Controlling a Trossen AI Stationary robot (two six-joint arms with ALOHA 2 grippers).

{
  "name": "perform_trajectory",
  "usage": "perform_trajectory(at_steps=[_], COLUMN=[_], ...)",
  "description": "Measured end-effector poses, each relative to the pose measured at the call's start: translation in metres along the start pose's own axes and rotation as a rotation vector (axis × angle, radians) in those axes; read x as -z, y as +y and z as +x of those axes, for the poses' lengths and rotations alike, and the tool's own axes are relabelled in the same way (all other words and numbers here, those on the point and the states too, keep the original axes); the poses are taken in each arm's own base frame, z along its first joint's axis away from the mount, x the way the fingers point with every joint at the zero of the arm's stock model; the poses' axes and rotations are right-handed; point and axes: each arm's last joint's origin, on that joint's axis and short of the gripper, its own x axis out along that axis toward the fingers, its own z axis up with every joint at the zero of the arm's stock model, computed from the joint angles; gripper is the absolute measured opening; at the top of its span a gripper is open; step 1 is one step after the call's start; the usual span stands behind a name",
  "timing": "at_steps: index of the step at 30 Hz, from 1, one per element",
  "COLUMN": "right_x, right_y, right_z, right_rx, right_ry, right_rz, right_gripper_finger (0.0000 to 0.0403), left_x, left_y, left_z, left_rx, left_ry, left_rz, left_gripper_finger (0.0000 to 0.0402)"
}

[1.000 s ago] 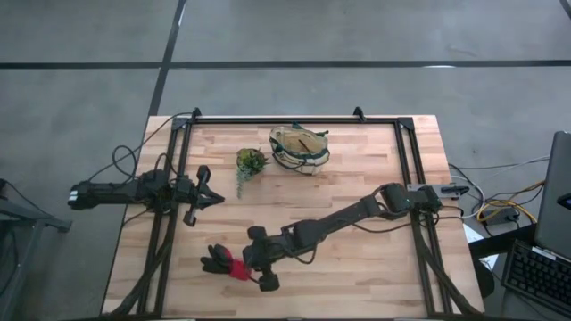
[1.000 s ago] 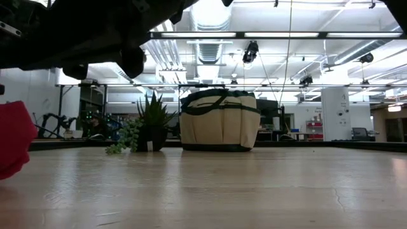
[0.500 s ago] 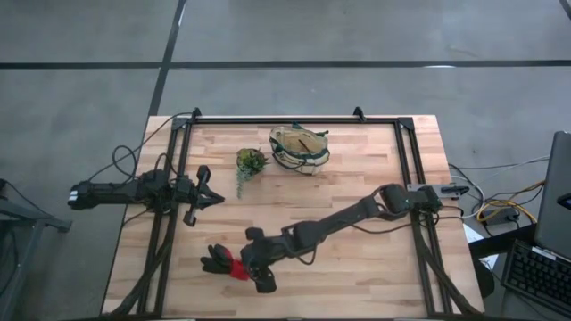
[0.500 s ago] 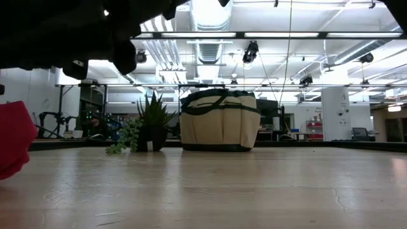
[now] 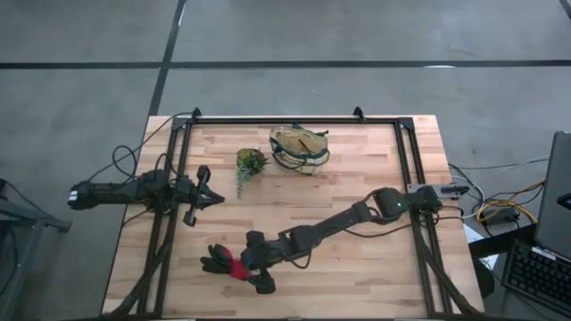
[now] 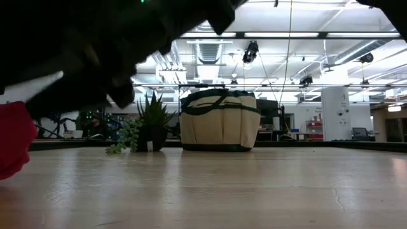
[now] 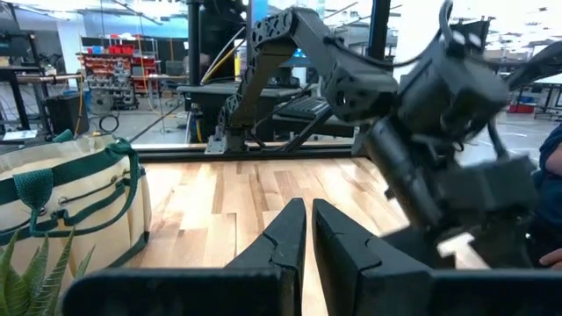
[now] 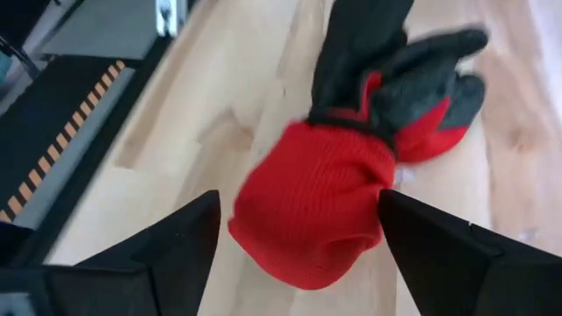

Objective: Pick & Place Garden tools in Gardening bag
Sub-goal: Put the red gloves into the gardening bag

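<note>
My right gripper grabs the gloves by their red cuffs next. Then it packs them into the gardening bag [image 5: 300, 149].
The black-and-red gloves [image 5: 223, 263] lie flat on the table near its front edge, red cuffs [image 8: 307, 211] toward my right gripper. My right gripper [image 8: 297, 197] is open, low over the table, with one finger on either side of the cuffs. It reaches from the table's right [image 5: 243, 267]. The tan gardening bag [image 5: 300, 149] with green trim stands upright at the far middle of the table. My left gripper [image 5: 210, 198] waits shut at the table's left edge, its fingers [image 7: 307, 230] pointing toward the table's right edge.
A small green potted plant [image 5: 251, 161] stands just left of the bag. Black frame rails [image 5: 406, 169] run along the table's left, right and far edges. Bare wood lies between the gloves and the bag. A laptop [image 5: 549, 232] sits beyond the right edge.
My right gripper has stayed open. It has also dropped lower over the gloves' red cuffs, and the arm now fills more of the low view. The gloves have stayed where they were.
</note>
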Motion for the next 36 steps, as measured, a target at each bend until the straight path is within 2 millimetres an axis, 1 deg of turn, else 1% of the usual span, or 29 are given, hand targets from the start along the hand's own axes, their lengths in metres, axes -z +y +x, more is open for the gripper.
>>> perform_trajectory(at_steps=[5,15,21,36], right_x=[0.0116,0.0084,0.0079,0.0074], right_y=[-0.003,-0.0036,-0.0063,-0.0058], right_z=[0.01,0.0101,0.01,0.0081], right_rx=[0.009,0.004,0.008,0.01], right_ry=[0.03,-0.001,-0.001,0.011], right_rz=[0.001,-0.011,-0.011,-0.042], right_gripper_finger=[0.0311,0.0282,0.0247,0.0137], left_x=[0.0,0.0001,0.0001,0.0001], left_y=[0.0,0.0,0.0,0.0], left_z=[0.0,0.0,0.0,0.0], left_rx=[0.001,0.0,0.0,0.0], left_ry=[0.0,0.001,0.001,0.001], left_rz=[0.0,0.0,0.0,0.0], left_gripper_finger=[0.0028,0.0028,0.0028,0.0028])
